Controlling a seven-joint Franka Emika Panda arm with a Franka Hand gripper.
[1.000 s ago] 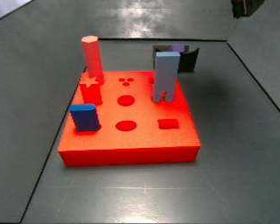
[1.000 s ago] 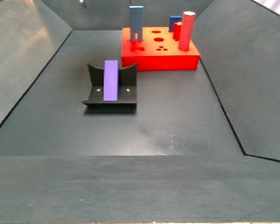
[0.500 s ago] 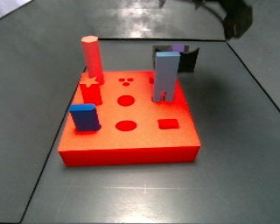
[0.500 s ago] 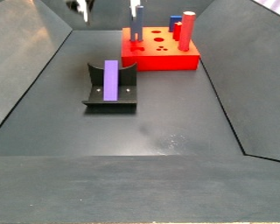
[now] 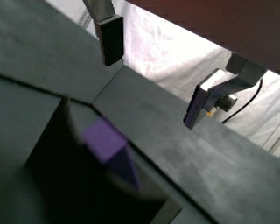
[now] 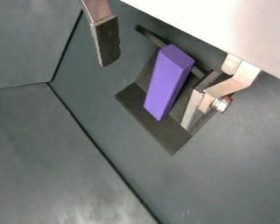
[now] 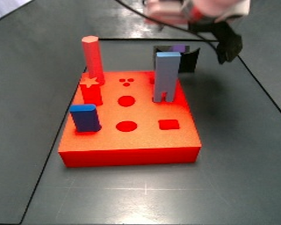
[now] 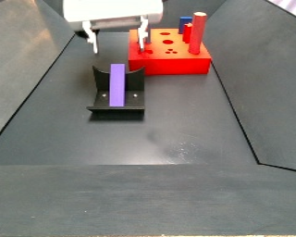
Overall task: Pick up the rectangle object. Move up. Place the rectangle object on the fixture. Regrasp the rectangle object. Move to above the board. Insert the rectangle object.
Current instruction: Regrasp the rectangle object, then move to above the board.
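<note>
Next, my gripper grabs the purple rectangle object by its exposed upper end [image 5: 105, 138]. Then my gripper inserts the rectangle object into the board.
The purple rectangle object [image 8: 117, 84] lies lengthwise in the black fixture [image 8: 137, 97] on the floor, in front of the red board [image 8: 173, 63]. My gripper [image 8: 115, 42] is open and empty, and hangs just above the fixture's far end, with a finger on each side. In both wrist views the rectangle object [image 6: 168, 80] [image 5: 108, 145] lies below the gap between the fingers [image 6: 105, 40], apart from both. In a side view the gripper [image 7: 223, 39] is over the fixture [image 7: 185, 58], behind the board [image 7: 131, 145]. From there the rectangle object is partly hidden.
On the board stand a red six-sided peg [image 7: 92, 56], a tall grey-blue two-legged block [image 7: 165, 76] and a short blue block [image 7: 84, 117]. Dark sloping walls enclose the floor on all sides.
The gripper has come down from out of view to just above the fixture. The rectangle object, fixture and board have not moved.
</note>
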